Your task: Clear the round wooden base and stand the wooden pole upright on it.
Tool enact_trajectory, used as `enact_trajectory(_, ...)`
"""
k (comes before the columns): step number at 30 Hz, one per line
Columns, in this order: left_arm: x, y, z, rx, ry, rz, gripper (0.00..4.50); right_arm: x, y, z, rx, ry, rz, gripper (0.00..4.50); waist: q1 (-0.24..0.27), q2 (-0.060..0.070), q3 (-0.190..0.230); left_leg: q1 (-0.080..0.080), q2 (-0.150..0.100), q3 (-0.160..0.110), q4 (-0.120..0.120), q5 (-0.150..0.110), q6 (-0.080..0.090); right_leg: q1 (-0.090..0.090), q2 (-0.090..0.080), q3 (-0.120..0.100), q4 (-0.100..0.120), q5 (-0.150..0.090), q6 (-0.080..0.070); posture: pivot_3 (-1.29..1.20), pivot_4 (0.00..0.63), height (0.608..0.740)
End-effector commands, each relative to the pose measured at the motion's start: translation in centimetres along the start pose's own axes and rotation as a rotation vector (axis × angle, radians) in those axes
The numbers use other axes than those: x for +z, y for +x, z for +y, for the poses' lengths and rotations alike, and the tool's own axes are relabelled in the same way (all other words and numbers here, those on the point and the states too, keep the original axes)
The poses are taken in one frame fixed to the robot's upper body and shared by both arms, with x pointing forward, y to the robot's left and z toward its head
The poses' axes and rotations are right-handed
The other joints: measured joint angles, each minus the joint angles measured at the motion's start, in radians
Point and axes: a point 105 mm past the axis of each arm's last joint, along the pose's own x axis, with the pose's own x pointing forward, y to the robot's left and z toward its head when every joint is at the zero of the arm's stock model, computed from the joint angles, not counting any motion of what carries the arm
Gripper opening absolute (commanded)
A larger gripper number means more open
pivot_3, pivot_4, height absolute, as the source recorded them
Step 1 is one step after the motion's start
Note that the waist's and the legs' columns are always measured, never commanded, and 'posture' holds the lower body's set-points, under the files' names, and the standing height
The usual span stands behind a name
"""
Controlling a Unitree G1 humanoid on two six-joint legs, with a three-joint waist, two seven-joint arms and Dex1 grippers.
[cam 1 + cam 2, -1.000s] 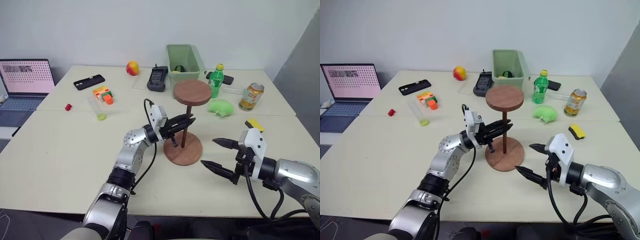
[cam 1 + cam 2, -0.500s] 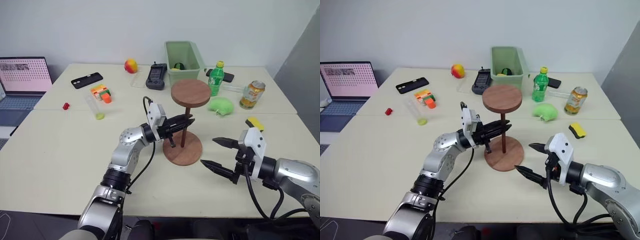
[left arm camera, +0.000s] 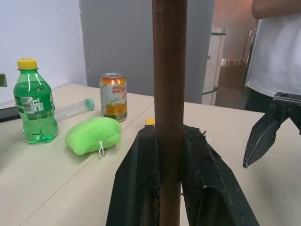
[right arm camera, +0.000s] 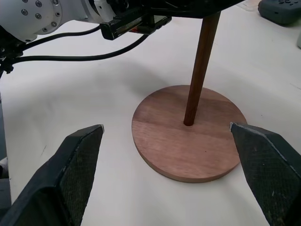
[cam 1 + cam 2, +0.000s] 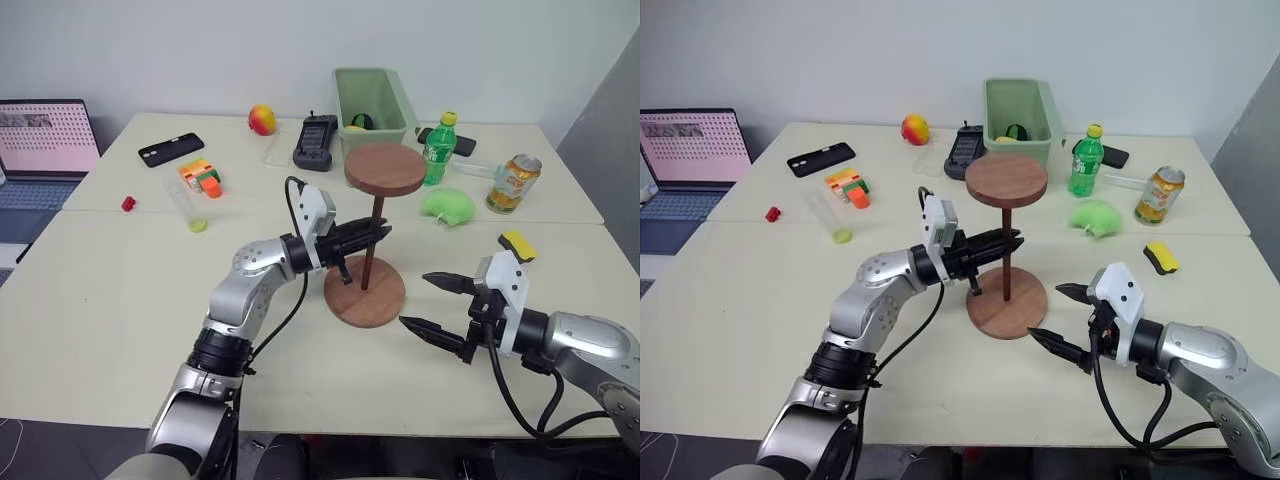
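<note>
The pole would stay upright, its lower end centred on the round wooden base; my left gripper should open its fingers.
The round wooden base [image 5: 365, 292] lies flat on the table's middle. The wooden pole [image 5: 372, 245] stands nearly upright with its lower end at the base's centre hole [image 4: 188, 123] and its fixed disc [image 5: 385, 168] on top. My left gripper [image 5: 375, 232] comes in from the left and is shut on the pole about halfway up; its black fingers [image 3: 136, 188] clamp the rod [image 3: 169, 84]. My right gripper [image 5: 414, 299] hovers just right of the base, open, with its fingers [image 4: 75, 160] spread wide and nothing between them.
Behind the base stand a green bin [image 5: 372, 100], a green bottle [image 5: 436, 148], a can [image 5: 510, 183] and a green soft lump [image 5: 446, 206]. A yellow sponge [image 5: 518, 244] lies at right. A phone [image 5: 170, 150], an orange toy [image 5: 202, 178] and a laptop [image 5: 45, 135] sit at left. A person [image 3: 277, 47] stands at the table's near side.
The camera view has shifted. My left gripper, still shut on the pole, has edged up a little while the pole's foot stays at the base's centre. The right gripper has kept still.
</note>
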Motion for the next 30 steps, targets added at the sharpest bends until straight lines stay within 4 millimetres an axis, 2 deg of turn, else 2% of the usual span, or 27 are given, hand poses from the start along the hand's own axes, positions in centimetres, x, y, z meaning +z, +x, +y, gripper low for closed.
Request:
enact_trajectory(1,-2.3,-1.1,0.9,0.067,-0.032,0.113,0.28,0.8,0.1,0.2,0.02,-0.022,-0.033,4.5,0.001,0.0,0.001,0.0,0.0,0.0,0.0,0.0,0.0,0.0,0.0,0.0,0.0,0.0,0.0,0.0,0.15,0.74)
enact_trajectory(5,-2.4,-1.3,0.7,0.065,-0.029,0.119,0.28,0.8,0.1,0.2,0.021,-0.022,-0.033,4.5,0.001,0.0,0.001,-0.001,0.0,0.0,0.0,0.0,0.0,-0.001,-0.002,0.0,0.0,0.0,0.0,0.0,0.15,0.74)
enact_trajectory(6,-2.4,-1.3,0.7,0.066,-0.028,0.119,0.62,0.8,0.1,0.2,0.022,-0.023,-0.033,4.5,0.001,0.0,0.002,-0.001,0.0,0.0,0.0,0.0,0.0,-0.001,-0.002,0.0,0.0,0.0,0.0,0.0,0.15,0.74)
enact_trajectory(11,-2.5,-1.7,0.5,0.057,-0.047,0.123,1.54,0.8,0.1,0.2,0.024,-0.023,-0.033,4.5,0.0,0.001,0.01,-0.002,0.0,0.0,0.0,0.0,0.0,-0.003,-0.004,0.0,0.0,0.0,0.0,0.0,0.15,0.74)
enact_trajectory(14,-2.2,-1.9,0.6,0.057,-0.049,0.128,2.17,0.8,0.1,0.2,0.028,-0.022,-0.032,4.5,0.006,0.0,0.013,-0.017,0.0,-0.003,0.003,0.001,-0.002,-0.015,-0.004,-0.003,0.002,0.002,0.0,0.0,0.15,0.74)
enact_trajectory(18,-1.8,-2.2,0.6,0.052,-0.051,0.13,2.88,0.7,0.1,0.3,0.031,-0.021,-0.031,4.5,0.011,0.0,0.013,-0.029,-0.001,-0.003,0.003,0.003,-0.004,-0.026,-0.008,-0.003,0.001,0.002,0.002,0.0,0.15,0.74)
enact_trajectory(22,-1.4,-2.4,0.5,0.043,-0.047,0.137,3.84,0.7,0.3,0.2,0.036,-0.021,-0.032,4.5,0.013,0.0,0.013,-0.034,-0.002,-0.002,0.004,0.002,-0.004,-0.03,-0.009,-0.003,0.0,0.002,0.002,0.0,0.15,0.74)
enact_trajectory(24,-0.6,-2.7,0.4,0.021,-0.041,0.142,4.26,0.7,0.3,0.1,0.041,-0.021,-0.032,4.5,0.014,0.0,0.013,-0.034,-0.002,-0.003,0.004,0.002,-0.004,-0.03,-0.009,-0.004,0.001,0.002,0.002,0.0,0.15,0.74)
enact_trajectory(26,0.3,-3.3,0.3,-0.005,-0.036,0.158,4.46,0.7,0.4,0.0,0.044,-0.021,-0.031,4.5,0.013,0.0,0.013,-0.033,-0.002,-0.003,0.004,0.002,-0.004,-0.03,-0.009,-0.004,0.001,0.002,0.002,0.0,0.15,0.74)
enact_trajectory(30,1.4,-4.3,0.2,-0.035,-0.022,0.198,4.46,0.6,0.5,-0.2,0.054,-0.023,-0.031,4.5,0.011,0.0,0.013,-0.033,-0.002,-0.003,0.004,0.002,-0.003,-0.03,-0.008,-0.004,0.002,0.002,0.002,0.0,0.15,0.74)
